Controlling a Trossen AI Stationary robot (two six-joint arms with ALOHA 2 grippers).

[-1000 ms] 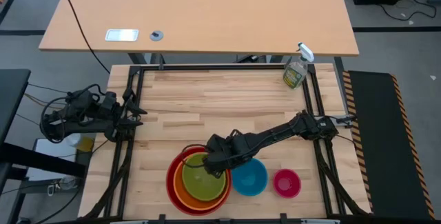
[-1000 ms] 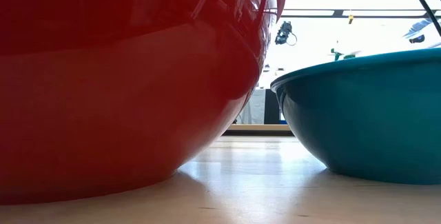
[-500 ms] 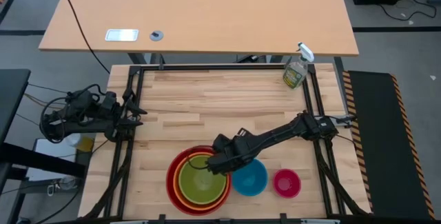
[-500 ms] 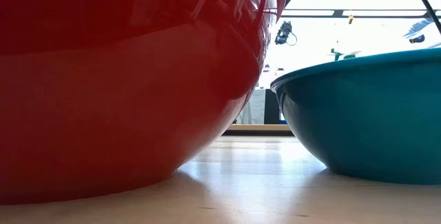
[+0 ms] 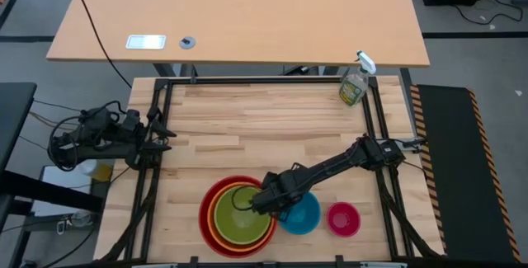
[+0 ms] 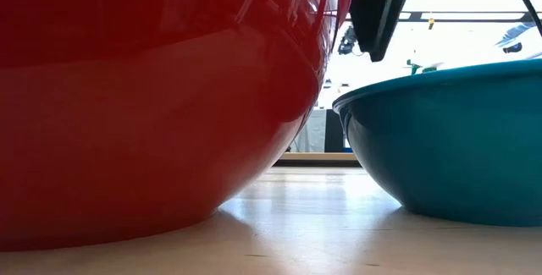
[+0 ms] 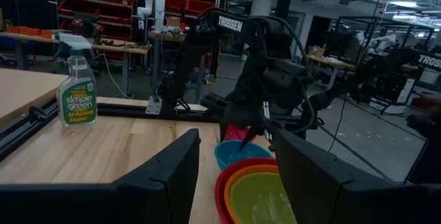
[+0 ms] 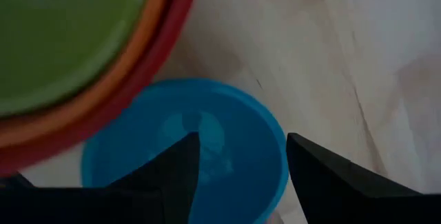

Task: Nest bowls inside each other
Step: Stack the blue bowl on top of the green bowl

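Observation:
My right gripper is about to grab the blue bowl by its rim (image 5: 317, 199). Then the blue bowl can nest inside the lime green bowl (image 5: 238, 218).
The red bowl (image 5: 205, 212) stands near the table's front edge with the orange bowl (image 5: 216, 225) nested in it and the lime green bowl (image 5: 238, 218) inside that. To its right, the blue bowl (image 5: 305, 215) and the pink bowl (image 5: 343, 218) rest on their bases. My right gripper (image 5: 276, 204) points down, open, above the blue bowl's left side, next to the stack. In the right wrist view the blue bowl (image 8: 186, 141) lies under my right gripper (image 8: 241, 169). My left gripper (image 7: 234, 165) waits open at the table's left edge.
A spray bottle (image 5: 353, 86) stands at the far right corner. A black frame (image 5: 264, 81) borders the table. The far half of the wooden top (image 5: 264, 128) is bare. In the low view the red bowl (image 6: 144, 97) and the blue bowl (image 6: 449, 140) stand close together.
My right gripper has moved from over the green bowl's far rim toward the table's right and near edges and down, tipping to point straighter down, until it stands over the blue bowl. One of its fingers has dropped into the low view from above.

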